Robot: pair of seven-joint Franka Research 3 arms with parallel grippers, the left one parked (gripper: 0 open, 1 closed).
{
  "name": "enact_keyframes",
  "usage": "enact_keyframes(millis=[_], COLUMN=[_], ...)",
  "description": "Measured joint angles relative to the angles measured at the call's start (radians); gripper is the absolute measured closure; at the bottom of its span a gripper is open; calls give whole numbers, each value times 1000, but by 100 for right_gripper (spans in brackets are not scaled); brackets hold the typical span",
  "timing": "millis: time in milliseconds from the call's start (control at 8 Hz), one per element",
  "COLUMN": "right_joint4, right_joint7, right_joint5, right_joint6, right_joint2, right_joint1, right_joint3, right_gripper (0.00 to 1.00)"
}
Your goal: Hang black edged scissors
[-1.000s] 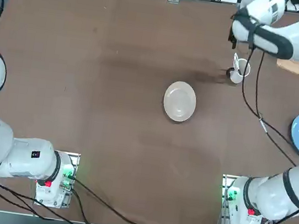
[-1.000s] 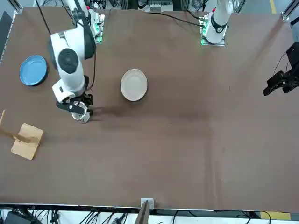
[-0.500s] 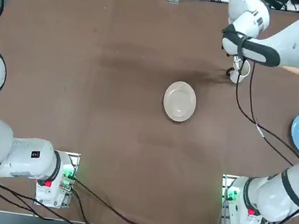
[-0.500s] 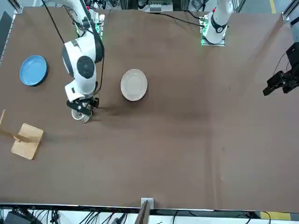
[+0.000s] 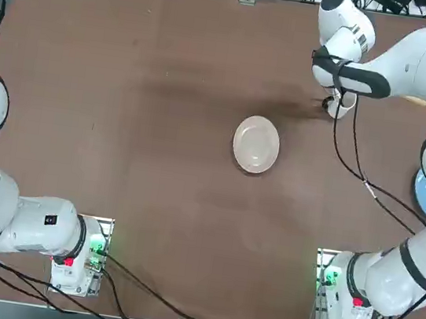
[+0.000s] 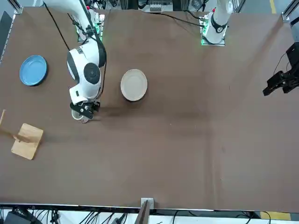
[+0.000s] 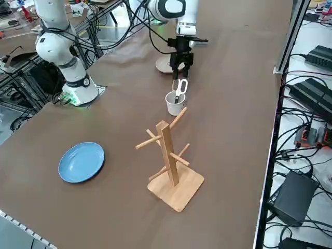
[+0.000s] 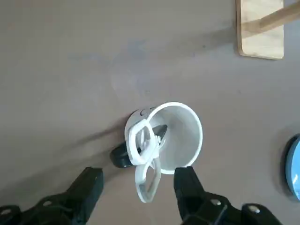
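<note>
The right gripper grabs the black edged scissors [image 8: 145, 154] by their whitish loop handles next. Then it hangs the scissors on the wooden peg rack [image 8: 262, 28].
The black edged scissors [image 8: 145, 154] stand blades-down in a white mug [image 8: 194, 123] with a dark handle, and their whitish loop handles stick up out of it. My right gripper [image 8: 138, 183] hangs just above the mug, open, with one finger on each side of the loop handles and not touching them. In the right side view the scissors [image 7: 179, 88] rise from the mug [image 7: 174, 105] directly under the gripper [image 7: 180, 64]. From overhead the arm covers only the far edge of the mug [image 5: 338, 106].
A wooden peg rack [image 7: 168, 155] stands on its square base near the mug. A blue plate [image 7: 81, 162] lies toward the right arm's base. A beige plate [image 5: 256, 144] sits mid-table.
The right arm has lowered its gripper over the mug, where it now straddles the scissors' handles. The mug and scissors have not moved.
</note>
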Motion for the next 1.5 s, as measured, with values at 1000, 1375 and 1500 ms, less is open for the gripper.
enact_keyframes(millis=[1000, 1375, 1500], right_joint4=[0, 15, 38], right_joint7=[5, 9, 9], right_joint5=[-28, -38, -38], right_joint6=[-2, -25, -42], right_joint2=[27, 20, 20], right_joint1=[1, 12, 13], right_joint3=[0, 0, 0], right_gripper=[72, 86, 86])
